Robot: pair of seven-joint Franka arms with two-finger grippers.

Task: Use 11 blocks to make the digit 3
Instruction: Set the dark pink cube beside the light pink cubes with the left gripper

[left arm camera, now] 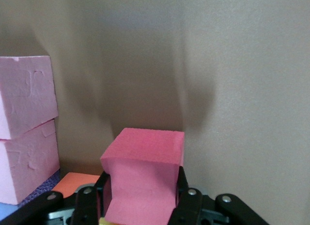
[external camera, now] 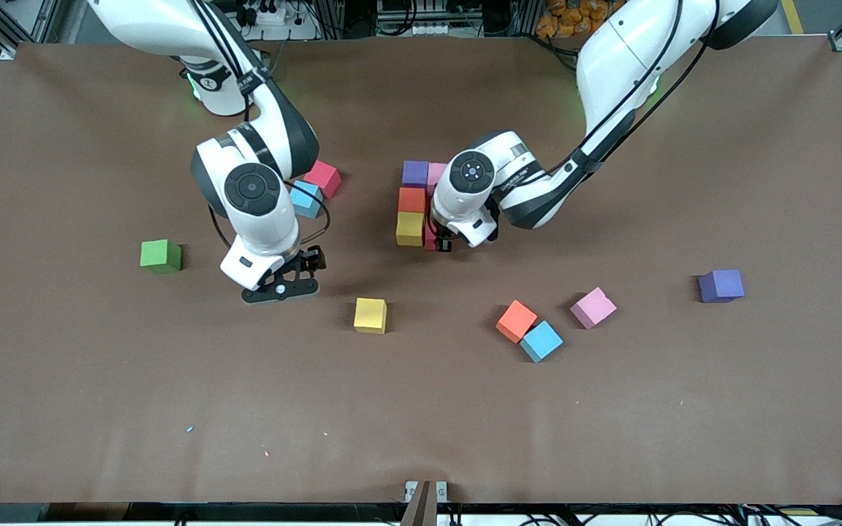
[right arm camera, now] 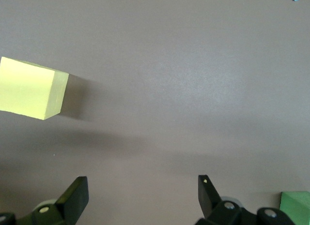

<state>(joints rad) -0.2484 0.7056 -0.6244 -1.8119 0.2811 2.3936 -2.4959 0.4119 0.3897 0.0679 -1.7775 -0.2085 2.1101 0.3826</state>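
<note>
My left gripper lets go of the deep pink block now, since the block sits low on the tabletop beside the yellow block and would stand.
Mid-table stands a cluster of blocks: purple, pink, orange-red and yellow. My left gripper is low beside the yellow one, shut on a deep pink-red block squeezed between its fingers. Two pink blocks and an orange face show close by in the left wrist view. My right gripper hangs open over bare table, nothing between its fingers. A loose yellow block lies near it.
A green cube sits toward the right arm's end. Red-pink and blue blocks lie under the right arm. Orange, blue, pink and purple blocks lie nearer the front camera.
</note>
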